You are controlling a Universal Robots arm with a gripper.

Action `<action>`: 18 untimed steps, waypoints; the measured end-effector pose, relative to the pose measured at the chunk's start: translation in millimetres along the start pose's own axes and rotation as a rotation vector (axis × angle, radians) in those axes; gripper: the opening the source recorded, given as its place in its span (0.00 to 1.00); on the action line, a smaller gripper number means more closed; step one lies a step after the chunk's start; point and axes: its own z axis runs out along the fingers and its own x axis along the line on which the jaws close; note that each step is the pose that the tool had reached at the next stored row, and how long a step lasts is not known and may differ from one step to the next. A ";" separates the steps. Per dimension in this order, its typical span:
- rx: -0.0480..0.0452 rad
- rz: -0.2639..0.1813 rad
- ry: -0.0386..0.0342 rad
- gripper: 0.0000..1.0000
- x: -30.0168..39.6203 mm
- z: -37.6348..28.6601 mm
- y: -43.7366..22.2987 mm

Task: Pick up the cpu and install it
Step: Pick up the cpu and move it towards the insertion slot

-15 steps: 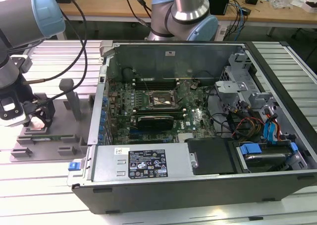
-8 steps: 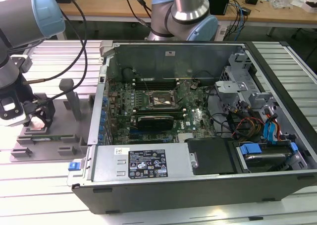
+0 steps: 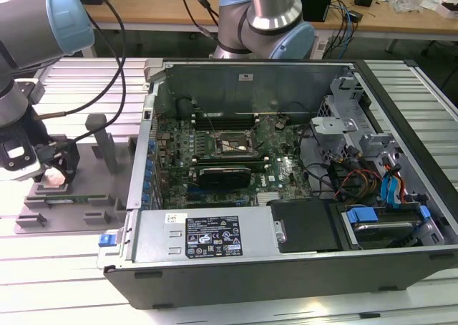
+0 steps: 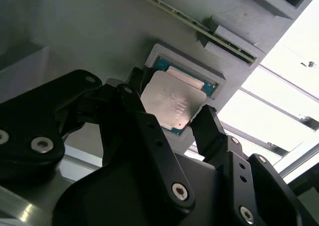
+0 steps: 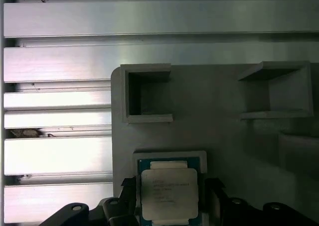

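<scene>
The gripper grabs the cpu's two side edges next, at the open gaps of the nest. The nest's sides wrap the cpu's ends and corners.
The cpu (image 4: 173, 100) (image 5: 169, 188), a small square chip with a pale silvery top and a green rim, lies flat in a shallow square nest on the grey plastic fixture (image 3: 79, 196) (image 4: 94, 32) (image 5: 214, 91). My gripper (image 3: 56, 172) (image 4: 168, 102) (image 5: 169, 198) hangs just above it, at the exterior view's left, beside the computer case (image 3: 215, 235). It is open, and one black finger (image 4: 130, 89) stands off each of two opposite sides of the chip with a small gap. The dark socket frame (image 3: 227, 144) sits on the motherboard inside the case.
An upright grey post (image 3: 106, 144) rises from the fixture between the gripper and the case wall. The fixture also has several open box-shaped pockets (image 5: 147, 94). Cables, drive bays and a grey power supply (image 3: 215, 235) crowd the case. A ribbed metal table (image 5: 55, 111) lies around the fixture.
</scene>
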 end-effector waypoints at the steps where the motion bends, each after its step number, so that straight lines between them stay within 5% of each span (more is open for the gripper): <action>1: -0.0003 0.000 -0.0001 0.66 0.0 0.1 0.1; 4: -0.0005 0.000 0.0007 0.66 -0.1 0.2 0.1; 6: 0.0003 0.001 0.0253 0.66 -3.7 0.3 0.2; 18: 0.0003 0.001 0.0255 0.66 -2.7 1.2 0.1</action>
